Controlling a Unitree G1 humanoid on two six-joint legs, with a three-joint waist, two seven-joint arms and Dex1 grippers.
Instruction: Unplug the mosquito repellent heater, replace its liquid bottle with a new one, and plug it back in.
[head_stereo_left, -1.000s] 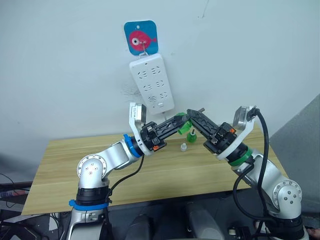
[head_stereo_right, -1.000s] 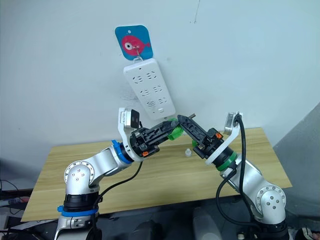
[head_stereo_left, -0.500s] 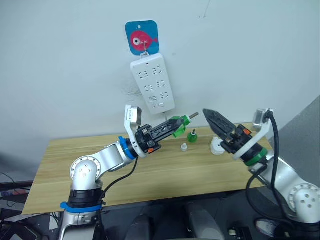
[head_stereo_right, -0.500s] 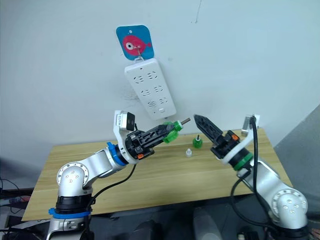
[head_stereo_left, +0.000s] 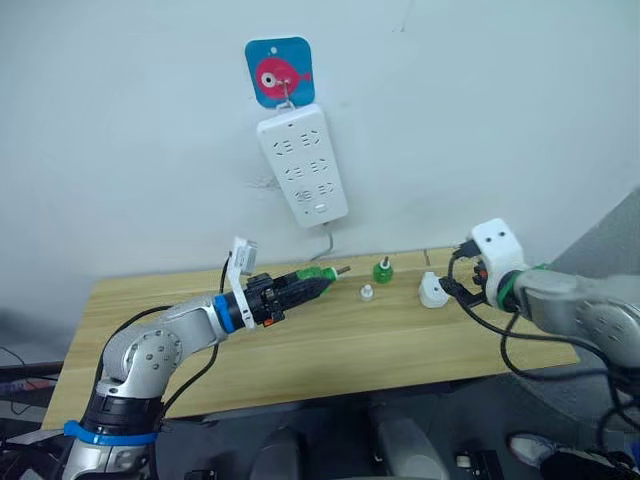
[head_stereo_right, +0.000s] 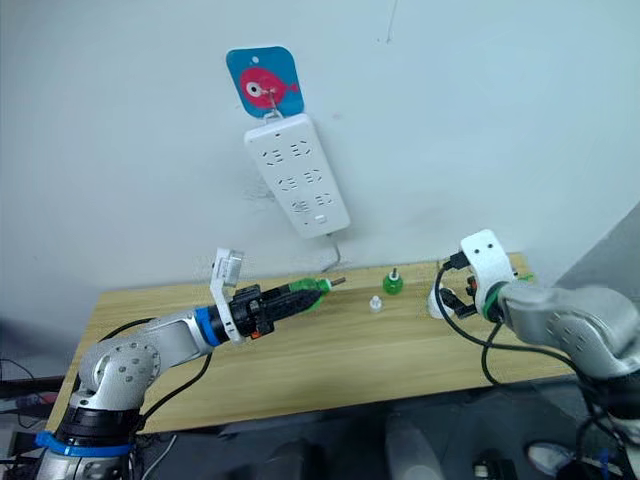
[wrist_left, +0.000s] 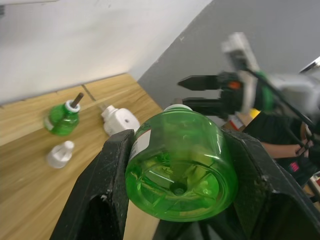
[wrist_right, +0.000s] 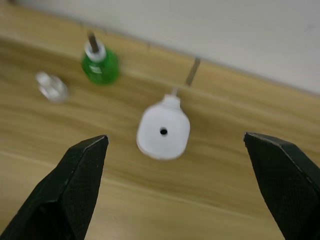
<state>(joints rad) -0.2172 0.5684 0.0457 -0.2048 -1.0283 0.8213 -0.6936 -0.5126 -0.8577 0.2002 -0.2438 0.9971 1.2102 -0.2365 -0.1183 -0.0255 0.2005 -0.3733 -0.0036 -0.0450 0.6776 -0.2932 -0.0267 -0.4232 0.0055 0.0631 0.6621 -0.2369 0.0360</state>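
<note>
My right gripper grabs the heater by its rounded white housing (head_stereo_left: 433, 291) next, to fit the heater onto the green liquid bottle (head_stereo_left: 320, 275).
My left gripper (head_stereo_left: 305, 282) is shut on a green liquid bottle (head_stereo_left: 320, 275), held on its side well above the table with its wick pointing right. The left wrist view has this bottle (wrist_left: 180, 165) clamped between the two black fingers (wrist_left: 112, 165). The white mosquito repellent heater (head_stereo_left: 432, 291) lies unplugged on the table's right part. My right gripper (wrist_left: 178, 91) hovers well above it, open, and the heater (wrist_right: 163, 131) lies well below its spread fingers (wrist_right: 82, 165). A second green bottle (head_stereo_left: 382, 270) stands on the table, a small white cap (head_stereo_left: 367, 293) in front of it.
A white multi-socket power strip (head_stereo_left: 302, 165) hangs tilted on the wall under a blue fish card (head_stereo_left: 278, 72), its cable dropping behind the wooden table (head_stereo_left: 330, 350). The table's back edge is close behind the heater.
The two grippers, which met at the held bottle, have parted. The right one opened and swung down to the right over the heater. The left arm lowered and drew back left with the bottle.
</note>
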